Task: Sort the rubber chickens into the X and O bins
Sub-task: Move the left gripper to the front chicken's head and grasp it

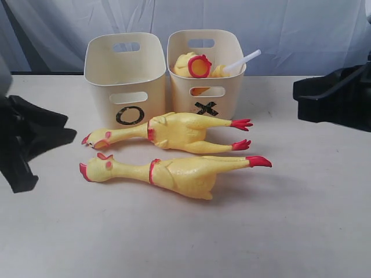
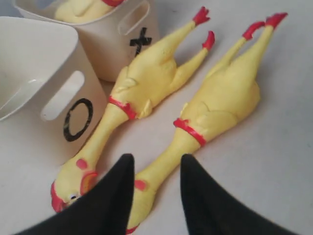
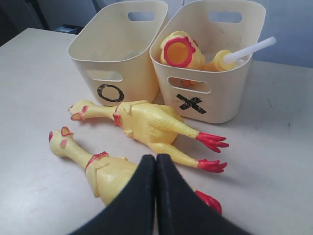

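My left gripper grabs the neck (image 1: 132, 172) next, since it is slim while the near chicken's body (image 1: 188, 176) bulges wide.
Two rubber chickens lie side by side on the table in front of the bins, the far chicken (image 1: 174, 132) and the near chicken (image 1: 179, 172), heads to the left. A third chicken (image 1: 200, 65) with a white tube (image 1: 243, 60) sits inside the X bin (image 1: 182, 95). The O bin (image 1: 104, 101) stands left of it and looks empty. My left gripper (image 2: 157, 161) is open, and the near chicken's neck (image 2: 161, 169) shows between its fingers from above, untouched. My right gripper (image 3: 156, 157) is shut on nothing, off to the right of the near chicken (image 3: 110, 176).
The two bins touch at the back of the white table (image 1: 290, 220), before a pale cloth backdrop. The left arm's black bulk (image 1: 26, 139) sits at the left edge. At the right edge is the right arm (image 1: 330, 95).
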Controlling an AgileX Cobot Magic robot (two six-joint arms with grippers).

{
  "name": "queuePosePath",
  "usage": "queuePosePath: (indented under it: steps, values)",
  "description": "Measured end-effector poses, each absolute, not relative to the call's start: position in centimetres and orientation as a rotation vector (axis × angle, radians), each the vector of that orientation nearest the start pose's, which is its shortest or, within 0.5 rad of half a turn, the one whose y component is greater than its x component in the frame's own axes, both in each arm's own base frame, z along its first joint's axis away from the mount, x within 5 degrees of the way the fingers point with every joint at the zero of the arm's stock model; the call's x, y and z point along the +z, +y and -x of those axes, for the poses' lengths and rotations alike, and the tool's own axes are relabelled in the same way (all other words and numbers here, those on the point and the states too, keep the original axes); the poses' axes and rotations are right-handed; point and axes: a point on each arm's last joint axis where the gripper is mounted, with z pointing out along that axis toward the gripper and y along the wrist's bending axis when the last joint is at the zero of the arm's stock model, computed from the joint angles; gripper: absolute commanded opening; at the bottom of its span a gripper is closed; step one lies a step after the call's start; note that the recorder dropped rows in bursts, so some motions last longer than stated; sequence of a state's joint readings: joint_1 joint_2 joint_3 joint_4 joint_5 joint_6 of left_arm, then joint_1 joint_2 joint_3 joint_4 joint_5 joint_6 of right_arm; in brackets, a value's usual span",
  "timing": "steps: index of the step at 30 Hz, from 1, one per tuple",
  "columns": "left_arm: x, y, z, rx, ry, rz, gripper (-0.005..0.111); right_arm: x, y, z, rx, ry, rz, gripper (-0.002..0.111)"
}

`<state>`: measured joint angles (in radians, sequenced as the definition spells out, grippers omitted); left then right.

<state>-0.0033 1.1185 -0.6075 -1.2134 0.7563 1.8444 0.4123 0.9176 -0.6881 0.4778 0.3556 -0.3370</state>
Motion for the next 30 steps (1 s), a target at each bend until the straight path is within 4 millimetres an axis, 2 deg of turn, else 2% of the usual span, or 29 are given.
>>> queuePosePath:
  steps: [5,12,17,20,24,30]
  values:
    - [23.2,-7.5,-21.7,-0.358,1.782,-1.35,0.059,31.7,9.0,-16.9,0.493,2.021,0.407,-0.001]
    - [19.9,-10.0,-24.7,-0.233,1.838,-1.486,0.059,31.7,9.0,-16.9,0.494,2.021,0.405,-0.001]
    - [17.4,-12.6,-26.4,-0.091,1.726,-1.806,0.059,31.7,9.0,-16.9,0.504,2.023,0.398,-0.001]
    - [15.7,-12.8,-27.9,-0.013,1.743,-1.84,0.059,31.7,9.0,-16.9,0.51,2.027,0.396,-0.001]
    - [14.6,-13.1,-29.5,0.022,1.741,-1.867,0.059,31.7,9.0,-16.8,0.512,2.028,0.395,-0.001]
    - [12.8,-13.3,-30.3,0.023,1.741,-1.941,0.059,31.7,9.1,-16.8,0.518,2.029,0.391,-0.001]
